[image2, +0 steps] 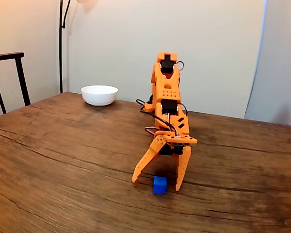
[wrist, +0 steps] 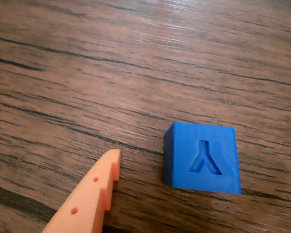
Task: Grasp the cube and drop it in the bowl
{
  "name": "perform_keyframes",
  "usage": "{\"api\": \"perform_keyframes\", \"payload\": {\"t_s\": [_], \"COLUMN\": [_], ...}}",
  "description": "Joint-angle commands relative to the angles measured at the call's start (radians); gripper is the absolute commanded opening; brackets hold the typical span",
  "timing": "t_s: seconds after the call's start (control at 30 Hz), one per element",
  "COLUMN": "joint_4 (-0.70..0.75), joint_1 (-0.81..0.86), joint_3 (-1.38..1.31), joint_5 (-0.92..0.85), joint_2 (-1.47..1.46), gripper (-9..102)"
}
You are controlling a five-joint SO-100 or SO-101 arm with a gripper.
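The gripper grabs the blue cube by its opposite sides next, on either side of the Y-shaped hollow (wrist: 205,161), to drop it in the bowl.
The blue cube (wrist: 202,158) rests on the wooden table with a Y-shaped recess in its upper face. In the fixed view the cube (image2: 159,185) lies near the table's front, between the two spread orange fingers. My gripper (image2: 157,184) is open and lowered to the tabletop, straddling the cube without touching it. In the wrist view my gripper (wrist: 207,174) shows one orange finger (wrist: 94,194) left of the cube, with a gap between them, and a sliver of the other at the right edge. The white bowl (image2: 99,94) stands at the table's far left, to the left of the arm's base.
The orange arm's base (image2: 166,92) stands at the table's far middle, with dark cables (image2: 146,108) trailing beside it. A black chair back (image2: 9,73) and a lamp pole (image2: 61,43) are at the far left. Bare wood lies between the cube and the bowl.
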Motion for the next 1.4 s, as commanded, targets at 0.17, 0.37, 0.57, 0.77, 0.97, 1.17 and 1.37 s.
{"api": "perform_keyframes", "payload": {"t_s": [0.17,0.37,0.57,0.77,0.97,1.17,1.37], "joint_4": [-0.011,-0.011,-0.011,-0.011,-0.011,-0.009,-0.009], "joint_1": [0.008,0.009,0.011,0.014,0.031,0.031,0.031], "joint_3": [-0.034,-0.021,-0.020,-0.018,-0.017,-0.017,-0.017], "joint_5": [-0.011,-0.011,-0.011,-0.011,-0.011,-0.011,-0.011], "joint_2": [-0.002,-0.003,-0.005,-0.005,-0.005,-0.005,-0.005], "gripper": [48,44,31,27,20,18,18]}}
